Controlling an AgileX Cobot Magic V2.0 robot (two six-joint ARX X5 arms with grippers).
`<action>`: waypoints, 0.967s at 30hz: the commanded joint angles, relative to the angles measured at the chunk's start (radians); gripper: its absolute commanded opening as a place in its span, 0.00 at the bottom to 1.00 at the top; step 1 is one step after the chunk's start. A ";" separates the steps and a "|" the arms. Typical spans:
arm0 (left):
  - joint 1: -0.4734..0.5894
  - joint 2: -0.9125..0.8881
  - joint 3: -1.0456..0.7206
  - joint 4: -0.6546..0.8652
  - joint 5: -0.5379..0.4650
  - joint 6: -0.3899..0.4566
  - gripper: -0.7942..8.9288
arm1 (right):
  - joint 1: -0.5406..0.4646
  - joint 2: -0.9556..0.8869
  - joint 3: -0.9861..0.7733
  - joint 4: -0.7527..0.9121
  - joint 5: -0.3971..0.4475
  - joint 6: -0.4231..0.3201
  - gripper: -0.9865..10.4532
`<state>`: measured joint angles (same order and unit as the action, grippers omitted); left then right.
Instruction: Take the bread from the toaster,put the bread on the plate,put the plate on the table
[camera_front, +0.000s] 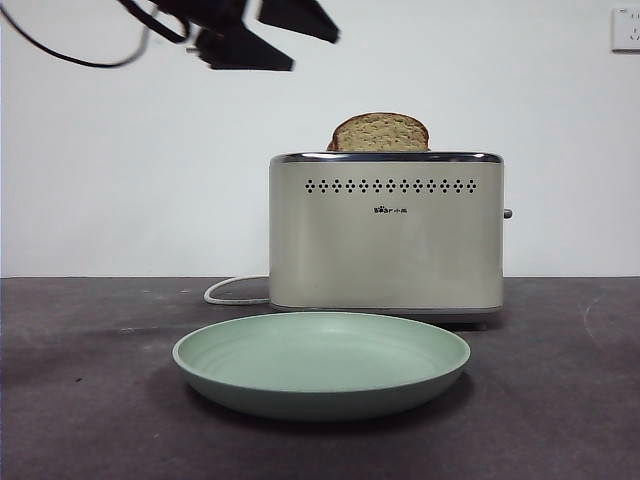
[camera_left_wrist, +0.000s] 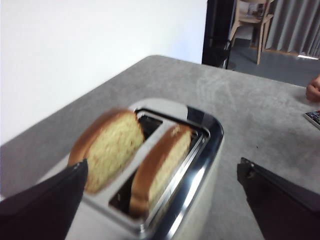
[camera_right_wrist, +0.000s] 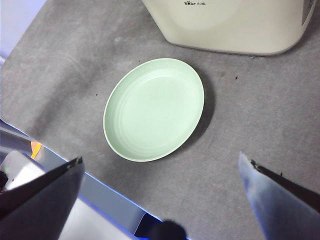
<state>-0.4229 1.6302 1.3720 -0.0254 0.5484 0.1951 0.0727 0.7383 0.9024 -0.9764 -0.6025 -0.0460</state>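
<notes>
My left gripper grips the slice of bread by its top part sticking up next, since the sides of the toaster's slot close in around the slice's lower part.
The cream toaster (camera_front: 385, 240) stands on the table (camera_front: 80, 400) with a slice of bread (camera_front: 380, 133) sticking up from its chrome top. The left wrist view shows two slices in the slots, one (camera_left_wrist: 112, 150) beside the other (camera_left_wrist: 162, 165), in the toaster (camera_left_wrist: 202, 165). My left gripper (camera_left_wrist: 161, 167) hangs open above the toaster; it shows as black jaws (camera_front: 265, 35) up left of it. The mint-green plate (camera_front: 320, 362) lies empty in front of the toaster. My right gripper (camera_right_wrist: 160, 162) is open, high over the plate (camera_right_wrist: 152, 110) and near the table's front edge.
A white cord (camera_front: 230, 290) runs from the toaster's back left. The lever (camera_front: 507, 213) sticks out on its right side. A wall socket (camera_front: 625, 28) is at the upper right. The table's front edge (camera_right_wrist: 100, 190) lies below the right gripper.
</notes>
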 joint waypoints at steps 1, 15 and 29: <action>-0.023 0.061 0.030 0.036 0.000 0.020 0.60 | 0.002 0.002 0.002 0.002 -0.001 -0.006 0.55; -0.082 0.221 0.055 0.115 -0.078 0.069 0.55 | 0.002 0.002 0.002 0.002 -0.001 -0.006 0.55; -0.081 0.241 0.055 0.099 -0.084 0.051 0.07 | 0.002 0.001 0.002 0.002 -0.001 -0.006 0.55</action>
<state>-0.4984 1.8633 1.4281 0.0837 0.4469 0.2504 0.0727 0.7403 0.9024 -0.9764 -0.6022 -0.0460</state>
